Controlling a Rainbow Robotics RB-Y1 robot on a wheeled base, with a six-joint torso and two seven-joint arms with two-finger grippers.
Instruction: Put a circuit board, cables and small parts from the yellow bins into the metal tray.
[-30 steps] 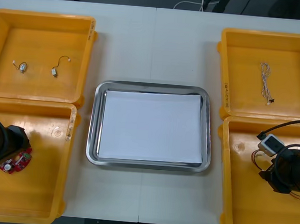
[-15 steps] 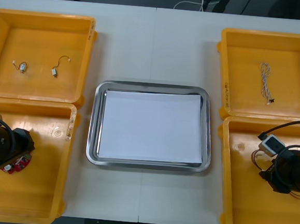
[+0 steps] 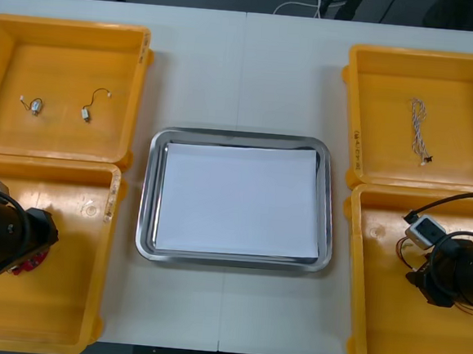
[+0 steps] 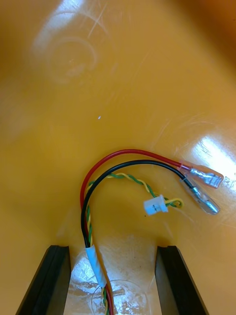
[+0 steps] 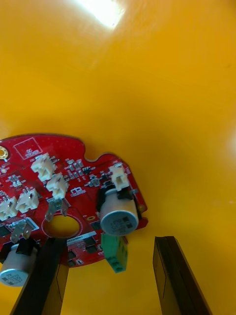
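Note:
My right gripper grabs the cable near the white sleeve (image 4: 96, 267) that bundles the wires next, since the wires spread loose toward their connectors.
My left gripper (image 3: 36, 242) hangs low in the near left yellow bin (image 3: 62, 311), its wrist covering most of the round red circuit board (image 3: 25, 266). In the left wrist view the board (image 5: 64, 192) lies on the bin floor, its edge with a green connector between the open fingers (image 5: 44, 280) of my left gripper (image 5: 108, 243). My right gripper (image 3: 425, 278) is down in the near right bin (image 3: 395, 345). It stands open (image 4: 112, 250) around a bundle of red, black and yellow-green twisted cables (image 4: 93, 256), whose ends (image 4: 196, 182) curve away ahead.
The metal tray (image 3: 147, 195), white inside, sits at the table's middle. Two small metal parts (image 3: 34, 105) (image 3: 86, 113) lie in the far left bin. A twisted blue and white cable (image 3: 419, 130) lies in the far right bin.
My left arm has slid over the circuit board, which is now almost covered in the front view. The right arm has shifted only slightly.

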